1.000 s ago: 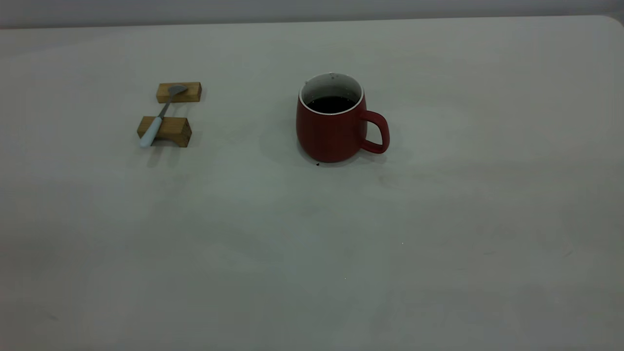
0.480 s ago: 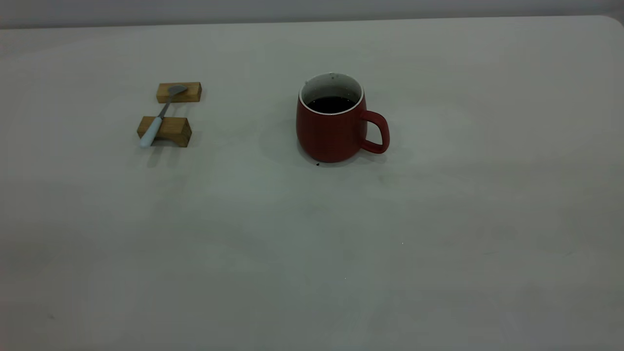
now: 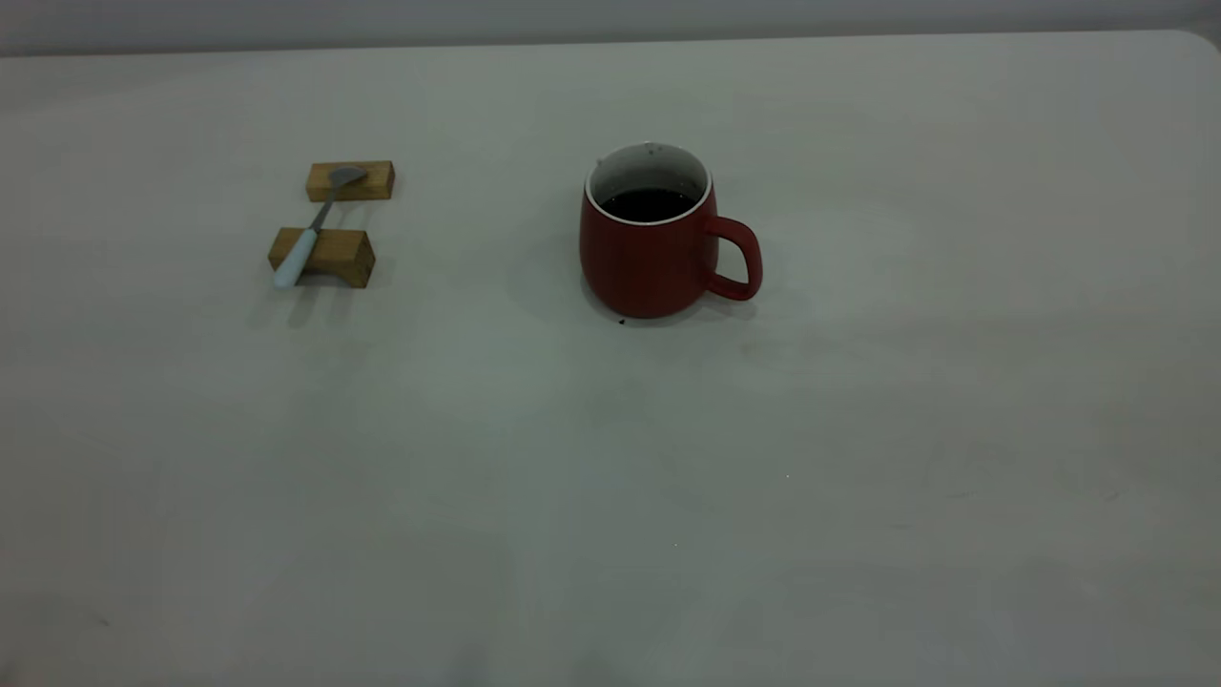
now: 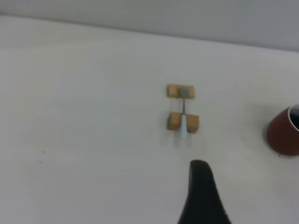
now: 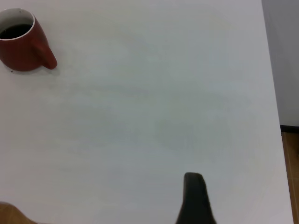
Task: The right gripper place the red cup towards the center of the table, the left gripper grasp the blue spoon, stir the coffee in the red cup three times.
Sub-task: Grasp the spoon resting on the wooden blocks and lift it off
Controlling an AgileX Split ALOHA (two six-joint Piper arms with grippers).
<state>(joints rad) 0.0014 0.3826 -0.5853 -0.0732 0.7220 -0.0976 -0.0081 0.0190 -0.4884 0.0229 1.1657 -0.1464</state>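
I should next stir the coffee in the red cup [image 3: 651, 246], so I should grab the blue spoon with my left gripper by its pale handle [image 3: 296, 259].
The red cup [image 3: 651, 246] stands upright near the middle of the table [image 3: 858, 429], its handle to the right, with dark coffee [image 3: 648, 203] inside. The blue spoon [image 3: 310, 232] lies across two small wooden blocks at the left, bowl on the far block, pale handle over the near one. Neither gripper shows in the exterior view. In the left wrist view the left gripper [image 4: 200, 169] is a dark tip over bare table, short of the spoon [image 4: 183, 122]. In the right wrist view the right gripper [image 5: 193, 180] hangs far from the cup [image 5: 22, 43].
The far wooden block [image 3: 351, 181] and the near wooden block [image 3: 324, 256] hold the spoon off the tabletop. A tiny dark speck [image 3: 621, 322] lies just in front of the cup. The table's right edge [image 5: 273, 93] shows in the right wrist view.
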